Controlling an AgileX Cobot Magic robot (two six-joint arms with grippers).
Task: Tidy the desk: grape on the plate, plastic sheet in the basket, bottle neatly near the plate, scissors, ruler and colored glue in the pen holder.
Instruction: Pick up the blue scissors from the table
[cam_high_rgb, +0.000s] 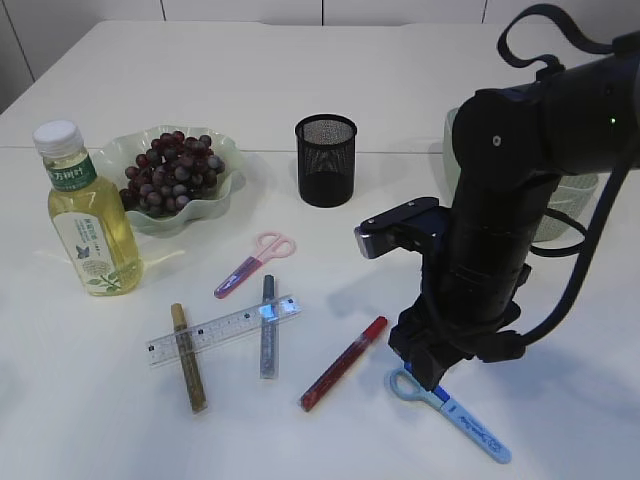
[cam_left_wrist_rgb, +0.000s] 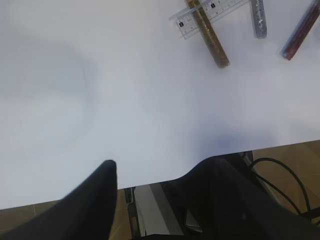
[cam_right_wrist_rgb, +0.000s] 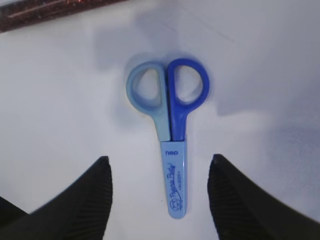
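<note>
I will next grab the blue scissors with my right gripper by their straight-sided blade sheath (cam_high_rgb: 476, 431), since the finger loops flare out wide and round.
My right gripper (cam_right_wrist_rgb: 159, 162) is open, low over the table, its fingers either side of the sheathed blade of the blue scissors (cam_right_wrist_rgb: 170, 120); in the exterior view the scissors (cam_high_rgb: 455, 412) lie at the front right under it (cam_high_rgb: 430, 372). My left gripper (cam_left_wrist_rgb: 155, 172) is open and empty over the table's front edge. Grapes (cam_high_rgb: 172, 170) lie on the pale green plate (cam_high_rgb: 228, 185), with the bottle (cam_high_rgb: 88, 215) to its left. Pink scissors (cam_high_rgb: 255, 262), a clear ruler (cam_high_rgb: 225, 328) and gold (cam_high_rgb: 188, 357), silver (cam_high_rgb: 267, 325) and red (cam_high_rgb: 345, 362) glue sticks lie mid-table. The black mesh pen holder (cam_high_rgb: 325, 160) stands behind.
A pale container (cam_high_rgb: 572, 205) at the right is mostly hidden behind my right arm. The left wrist view shows the ruler's end (cam_left_wrist_rgb: 210, 11) and the gold (cam_left_wrist_rgb: 210, 35), silver (cam_left_wrist_rgb: 258, 20) and red (cam_left_wrist_rgb: 300, 32) glue sticks at its top.
</note>
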